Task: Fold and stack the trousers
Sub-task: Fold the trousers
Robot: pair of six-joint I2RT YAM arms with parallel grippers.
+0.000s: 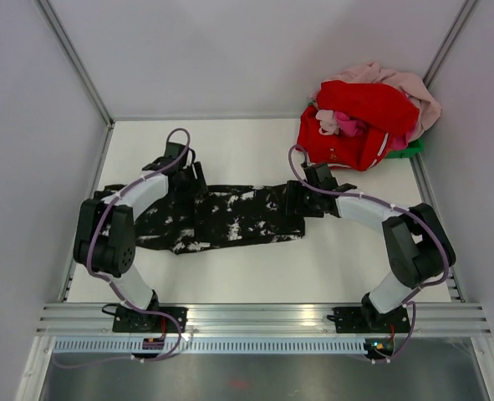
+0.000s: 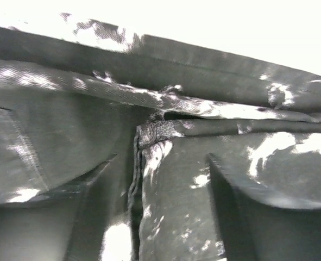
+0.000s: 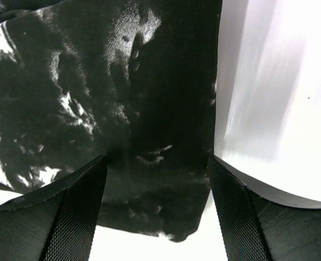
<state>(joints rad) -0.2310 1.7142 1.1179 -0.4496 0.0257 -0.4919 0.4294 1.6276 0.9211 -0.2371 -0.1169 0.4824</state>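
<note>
My right gripper is next going to pick up the trousers by the folded edge at the knees, to fold the legs over toward the waist.
The black trousers point(image 1: 230, 215) with white blotches lie folded across the middle of the white table, waist end at the left, folded edge at the knees at the right. My left gripper point(image 1: 190, 177) is open, low over the folded-back leg ends; its view shows the trouser hem point(image 2: 136, 174) between the spread fingers point(image 2: 247, 206). My right gripper point(image 1: 301, 199) is open, low over the knees; its view shows the folded edge point(image 3: 160, 212) between the spread fingers point(image 3: 68, 217), with bare table at the right.
A pile of red point(image 1: 355, 125) and pink clothes point(image 1: 397, 83) sits at the back right corner on a green item point(image 1: 407, 149). White walls enclose the table point(image 1: 255, 276) on three sides.
</note>
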